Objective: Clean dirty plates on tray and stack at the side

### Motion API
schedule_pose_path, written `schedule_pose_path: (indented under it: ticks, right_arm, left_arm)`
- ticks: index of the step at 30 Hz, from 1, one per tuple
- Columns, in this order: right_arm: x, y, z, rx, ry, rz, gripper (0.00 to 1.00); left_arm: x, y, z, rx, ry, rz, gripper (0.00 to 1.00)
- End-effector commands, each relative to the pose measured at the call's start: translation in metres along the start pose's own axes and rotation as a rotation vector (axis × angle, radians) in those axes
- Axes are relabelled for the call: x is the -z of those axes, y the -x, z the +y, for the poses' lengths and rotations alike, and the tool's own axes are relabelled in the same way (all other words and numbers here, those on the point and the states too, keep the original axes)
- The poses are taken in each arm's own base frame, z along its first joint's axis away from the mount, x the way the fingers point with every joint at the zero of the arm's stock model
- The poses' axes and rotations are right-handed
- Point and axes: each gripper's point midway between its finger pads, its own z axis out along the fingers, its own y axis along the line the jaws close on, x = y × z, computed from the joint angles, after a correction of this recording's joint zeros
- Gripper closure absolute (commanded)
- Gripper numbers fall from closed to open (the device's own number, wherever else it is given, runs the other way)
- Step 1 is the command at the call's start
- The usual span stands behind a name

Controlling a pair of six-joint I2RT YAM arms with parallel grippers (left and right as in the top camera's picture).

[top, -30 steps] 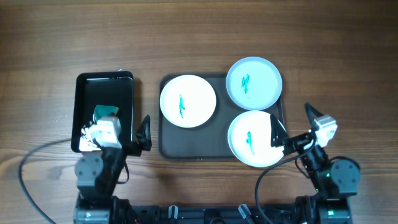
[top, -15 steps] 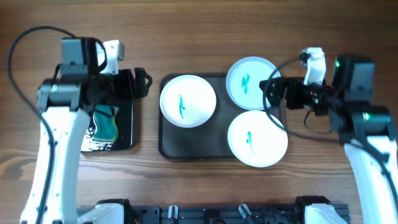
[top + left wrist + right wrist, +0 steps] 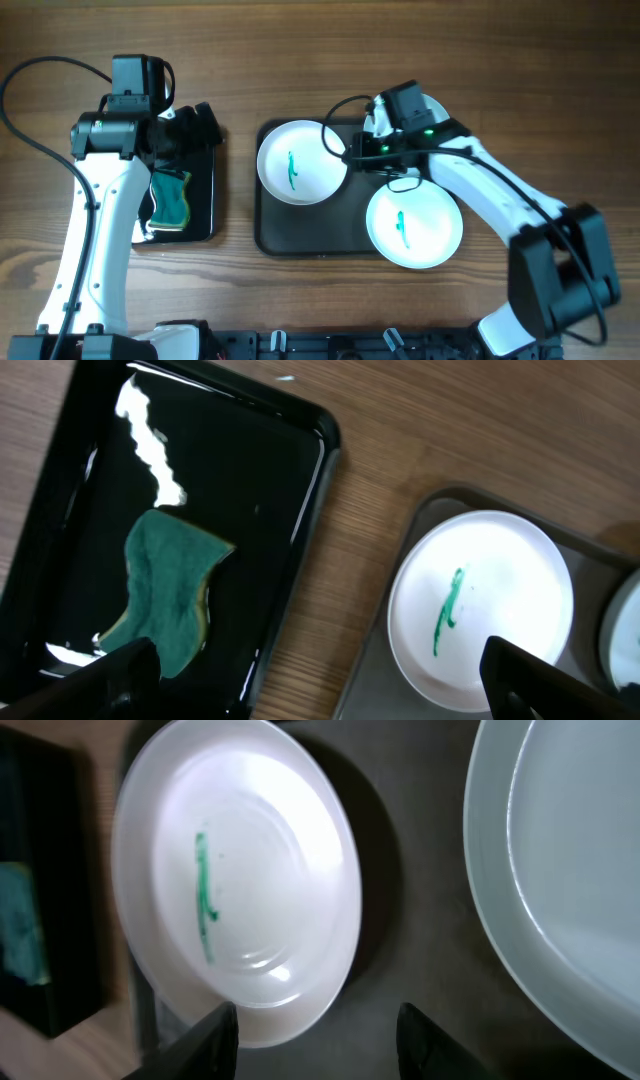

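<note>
The robot will next use its left gripper to grab the teal-green sponge across its middle (image 3: 170, 200) (image 3: 169, 591) from the top. The sponge's yellowish bottom then stays free to wipe the plates.
Three white plates lie on the dark grey tray (image 3: 270, 236), each with a teal smear. The left plate (image 3: 302, 162) and the front right plate (image 3: 413, 222) show fully. My right arm covers most of the back right plate (image 3: 436, 106). The right gripper (image 3: 360, 150) hangs low over the tray between the left and back right plates. In the right wrist view it (image 3: 320, 1045) is open, with bare tray (image 3: 420, 950) between its fingers and the left plate's (image 3: 235, 880) rim by the left finger. My left gripper (image 3: 195, 125) is open and empty above the black tray's right edge.
A glossy black tray (image 3: 200, 215) left of the plates holds a teal-green sponge (image 3: 170, 198), also in the left wrist view as the sponge (image 3: 170, 595). A strip of wooden table (image 3: 330, 590) separates the two trays. Cables trail from both arms.
My right gripper has swung left and down to the tray between the left and back right plates, its jaws narrower. The left arm has shifted slightly over the black tray.
</note>
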Motion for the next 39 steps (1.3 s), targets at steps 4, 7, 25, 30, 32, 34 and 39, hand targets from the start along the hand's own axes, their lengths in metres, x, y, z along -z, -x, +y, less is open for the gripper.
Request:
schedule_pose_path:
  ticks: [4, 7, 25, 30, 32, 34, 39]
  right_arm:
    - [-0.044, 0.013, -0.014, 0.000, -0.069, -0.039, 0.58]
    - [-0.065, 0.004, -0.015, 0.031, -0.076, -0.006, 0.68]
    - [-0.079, -0.006, -0.019, -0.024, -0.084, 0.025, 0.96]
    - [-0.079, -0.006, -0.019, -0.024, -0.084, 0.024, 0.96]
    - [-0.079, -0.006, -0.019, -0.024, -0.084, 0.024, 0.96]
    - [-0.079, -0.006, -0.019, -0.024, -0.084, 0.024, 0.96]
    - [-0.079, -0.005, -0.018, -0.023, -0.083, 0.022, 0.96]
  left_arm:
    - [-0.006, 0.005, 0.008, 0.041, 0.053, 0.003, 0.00]
    - [-0.009, 0.003, 0.008, 0.040, 0.058, 0.015, 0.00]
    - [-0.091, -0.072, 0.102, 0.081, 0.287, 0.242, 0.14]
    - [-0.124, -0.087, 0.108, 0.065, 0.291, 0.248, 0.15]
    - [-0.136, -0.080, 0.107, 0.000, 0.268, 0.208, 0.15]
    - [-0.147, -0.071, 0.105, -0.053, 0.252, 0.176, 0.14]
    - [-0.151, -0.068, 0.104, -0.051, 0.249, 0.162, 0.38]
